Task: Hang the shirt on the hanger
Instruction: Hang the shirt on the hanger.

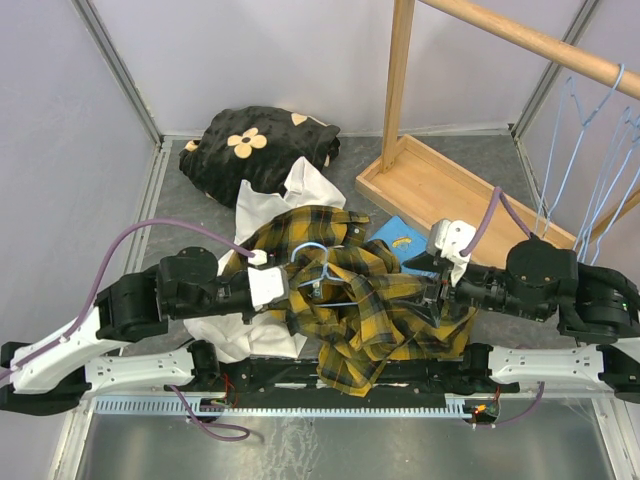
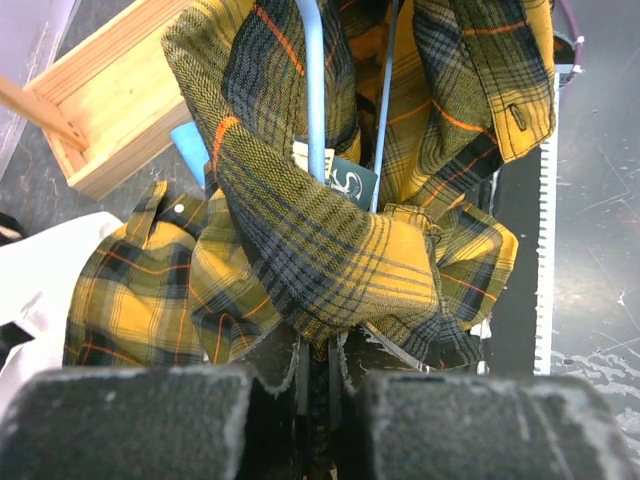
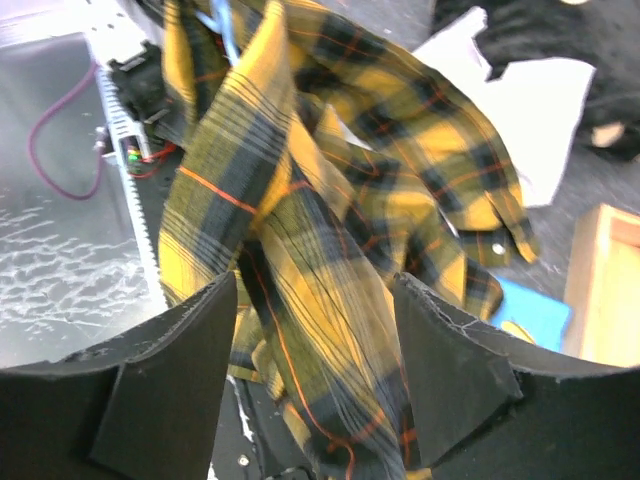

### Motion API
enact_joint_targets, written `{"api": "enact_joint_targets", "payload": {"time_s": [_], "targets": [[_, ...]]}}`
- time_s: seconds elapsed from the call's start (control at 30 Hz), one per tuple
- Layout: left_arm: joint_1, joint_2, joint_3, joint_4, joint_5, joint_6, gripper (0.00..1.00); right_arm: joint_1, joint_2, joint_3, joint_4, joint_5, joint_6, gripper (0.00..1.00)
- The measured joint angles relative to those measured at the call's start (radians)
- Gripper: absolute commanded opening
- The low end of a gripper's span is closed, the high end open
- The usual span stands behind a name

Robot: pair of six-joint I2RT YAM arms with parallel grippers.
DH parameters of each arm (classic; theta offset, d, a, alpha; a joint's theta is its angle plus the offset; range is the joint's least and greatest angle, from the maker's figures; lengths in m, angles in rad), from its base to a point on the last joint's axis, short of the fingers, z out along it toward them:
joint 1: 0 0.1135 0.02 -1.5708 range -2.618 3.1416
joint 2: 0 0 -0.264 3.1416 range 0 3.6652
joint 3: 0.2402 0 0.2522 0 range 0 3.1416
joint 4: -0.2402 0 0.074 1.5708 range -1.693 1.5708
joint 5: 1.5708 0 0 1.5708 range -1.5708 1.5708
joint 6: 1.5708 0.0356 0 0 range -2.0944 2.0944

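My right gripper grabs the pale-blue hanger just below its hook (image 1: 325,275) (image 3: 223,24) next. The shirt then hangs while my left gripper settles it.
The yellow-and-black plaid shirt (image 1: 350,305) hangs bunched between my two arms, draped over a pale-blue wire hanger (image 1: 325,265) whose hook pokes out at the top of the bunch. My left gripper (image 1: 293,286) is shut on a fold of the shirt (image 2: 330,260) from the left; the hanger's wires (image 2: 315,90) run up through the cloth just beyond the jaws. My right gripper (image 1: 433,292) stands open at the shirt's right side, and a hanging strip of plaid (image 3: 300,230) passes loosely between its spread fingers (image 3: 450,370). A bit of blue hanger wire (image 3: 228,25) shows at the top of the right wrist view.
A white garment (image 1: 290,200) and a black cloth with cream flowers (image 1: 255,145) lie behind the shirt. A wooden rack's base (image 1: 450,185) and rail (image 1: 530,40) stand at the back right, with several spare hangers (image 1: 590,160) on it. A blue card (image 1: 400,238) lies by the base.
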Motion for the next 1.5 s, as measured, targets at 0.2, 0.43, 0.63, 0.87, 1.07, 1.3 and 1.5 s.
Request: {"api": "enact_joint_targets", "payload": {"time_s": [0.2, 0.43, 0.63, 0.87, 1.07, 1.3, 1.5], "targets": [[0.0, -0.014, -0.021, -0.007, -0.089, -0.039, 0.03, 0.0, -0.006, 0.025, -0.072, 0.18, 0.014, 0.77], [0.0, -0.014, -0.064, 0.003, -0.198, -0.11, 0.03, 0.0, 0.012, 0.035, -0.074, 0.371, 0.063, 0.76], [0.0, 0.012, -0.069, 0.028, -0.262, -0.158, 0.03, 0.0, 0.088, 0.093, 0.05, 0.432, 0.079, 0.72], [0.0, 0.047, -0.069, 0.052, -0.317, -0.217, 0.03, 0.005, 0.209, 0.068, 0.28, 0.407, 0.128, 0.7], [0.0, 0.048, -0.069, 0.068, -0.332, -0.249, 0.03, 0.032, 0.259, -0.044, 0.472, 0.391, 0.174, 0.68], [0.0, 0.048, -0.069, 0.076, -0.33, -0.255, 0.03, 0.037, 0.274, -0.074, 0.61, 0.41, 0.203, 0.57], [0.0, 0.045, -0.069, 0.077, -0.329, -0.257, 0.03, 0.037, 0.309, -0.075, 0.653, 0.441, 0.211, 0.5]]}}
